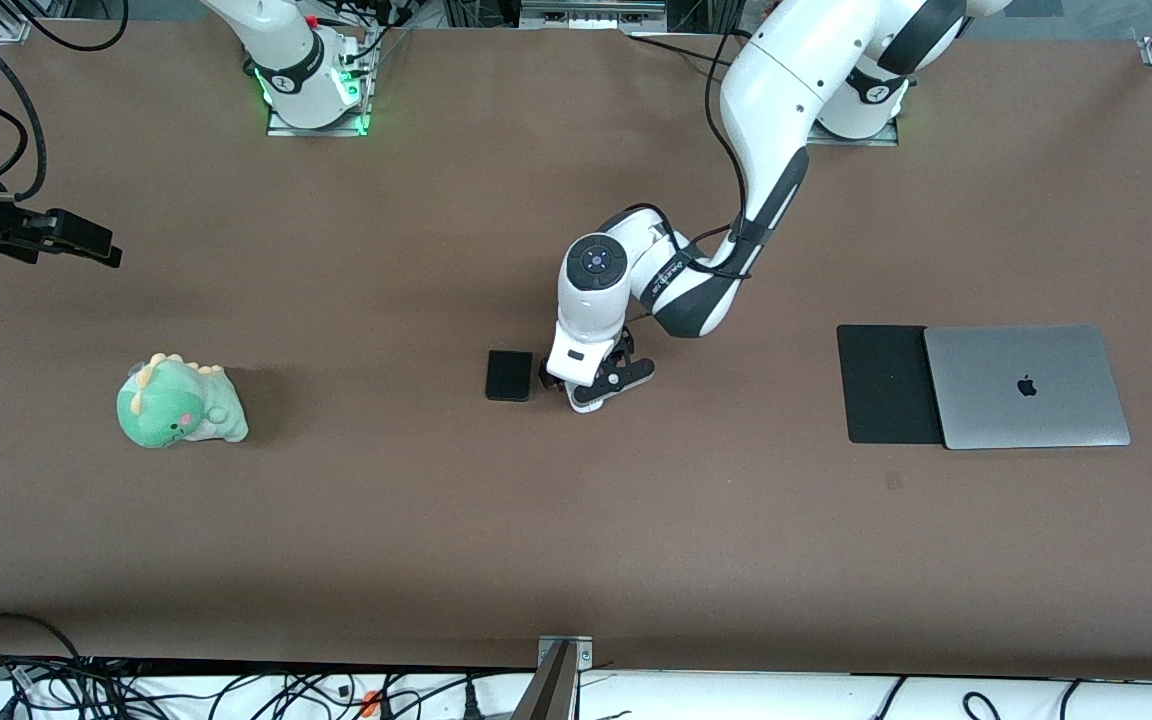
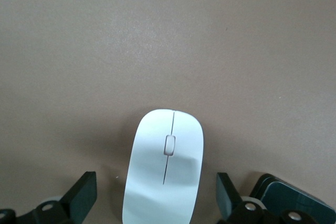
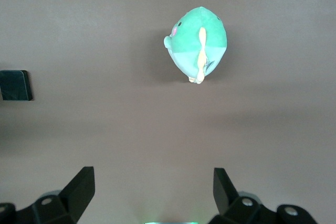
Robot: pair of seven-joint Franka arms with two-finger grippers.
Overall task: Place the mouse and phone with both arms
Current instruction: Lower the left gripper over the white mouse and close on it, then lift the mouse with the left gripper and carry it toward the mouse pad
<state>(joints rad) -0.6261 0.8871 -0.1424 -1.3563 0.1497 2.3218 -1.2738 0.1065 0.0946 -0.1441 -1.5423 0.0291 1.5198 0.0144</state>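
Note:
The white mouse needs to go on the black mat [image 1: 884, 384], so the robot's left gripper needs to grip the mouse by its long side edges next.
The white mouse [image 2: 164, 169] lies on the brown table between the open fingers of my left gripper [image 2: 156, 182], which is low over it with a gap on each side. In the front view my left gripper [image 1: 596, 385] covers the mouse at the table's middle. The black phone [image 1: 509, 375] lies flat right beside it, toward the right arm's end; its corner also shows in the left wrist view [image 2: 289, 198]. My right gripper [image 1: 86, 243] is open and empty, held up over the right arm's end of the table; it shows in the right wrist view [image 3: 152, 177], with the phone [image 3: 14, 85] in sight.
A green plush dinosaur [image 1: 179, 402] sits toward the right arm's end of the table and shows in the right wrist view [image 3: 198, 43]. A black mat [image 1: 886, 383] and a closed silver laptop [image 1: 1026, 385] partly on it lie toward the left arm's end.

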